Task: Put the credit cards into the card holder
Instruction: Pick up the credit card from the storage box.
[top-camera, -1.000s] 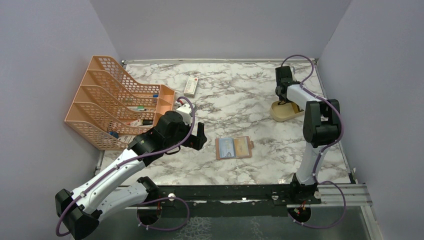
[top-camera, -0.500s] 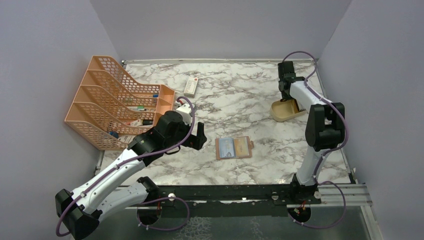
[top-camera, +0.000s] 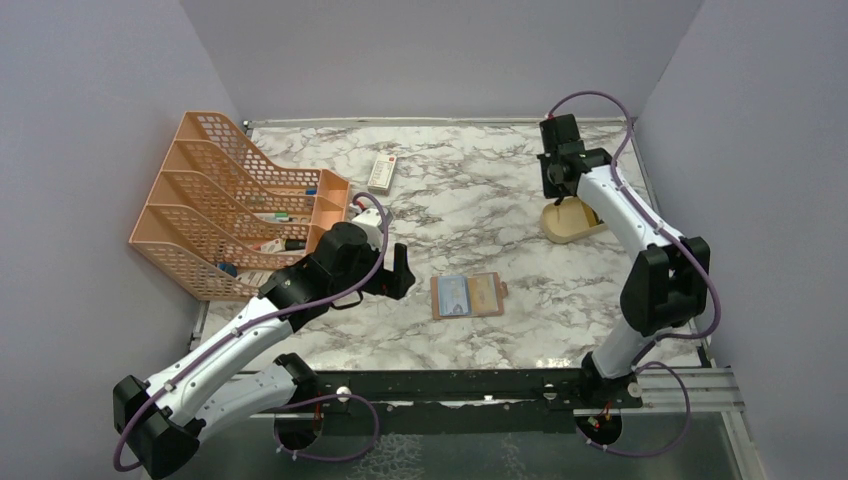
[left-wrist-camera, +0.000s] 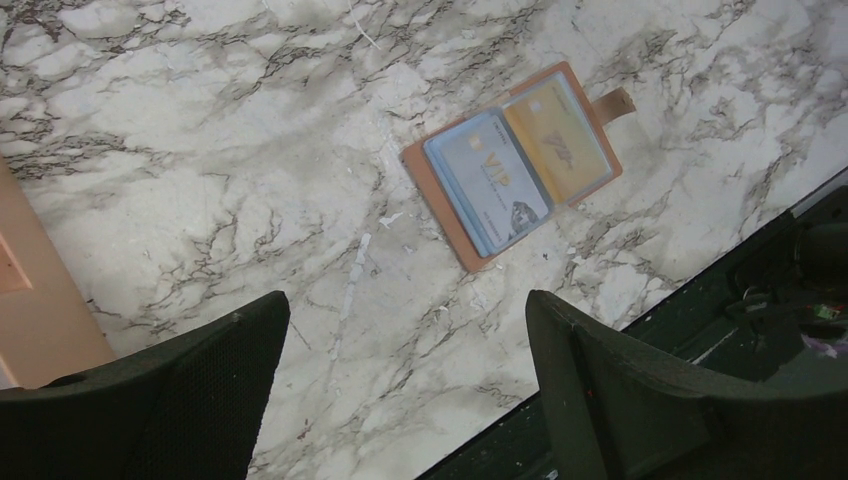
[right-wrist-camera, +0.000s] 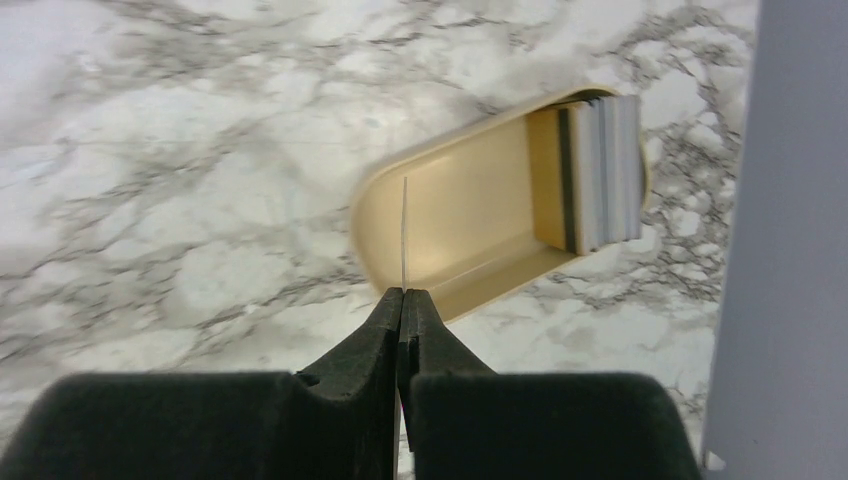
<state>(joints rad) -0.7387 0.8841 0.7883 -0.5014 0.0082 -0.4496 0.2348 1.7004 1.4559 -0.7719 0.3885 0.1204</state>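
Note:
Next, the left gripper grabs the thin credit card's free edge. That leaves the opposite edge free to enter the card holder.
The brown card holder (top-camera: 436, 299) (left-wrist-camera: 436, 207) lies open on the marble. A pale blue card (left-wrist-camera: 487, 180) and a gold card (left-wrist-camera: 558, 140) sit in its slots. My left gripper (top-camera: 400, 272) (left-wrist-camera: 408, 300) hovers open just left of it, nothing between the fingers. My right gripper (top-camera: 553, 188) (right-wrist-camera: 403, 292) is shut on a thin credit card (right-wrist-camera: 404, 230), seen edge-on, held above the tan shallow box (top-camera: 572, 225) (right-wrist-camera: 460, 200). Several more credit cards (right-wrist-camera: 600, 170), dark, grey and pale, stand on edge at the box's far end.
An orange mesh file rack (top-camera: 230, 205) stands at the left. A white remote-like item (top-camera: 382, 172) lies at the back centre. The right wall (right-wrist-camera: 790, 230) is close beside the box. The table's dark front edge (left-wrist-camera: 700, 300) runs near the left gripper.
My right gripper has shut on a card and risen out of the tan box, swinging back and left. The left arm has hardly moved.

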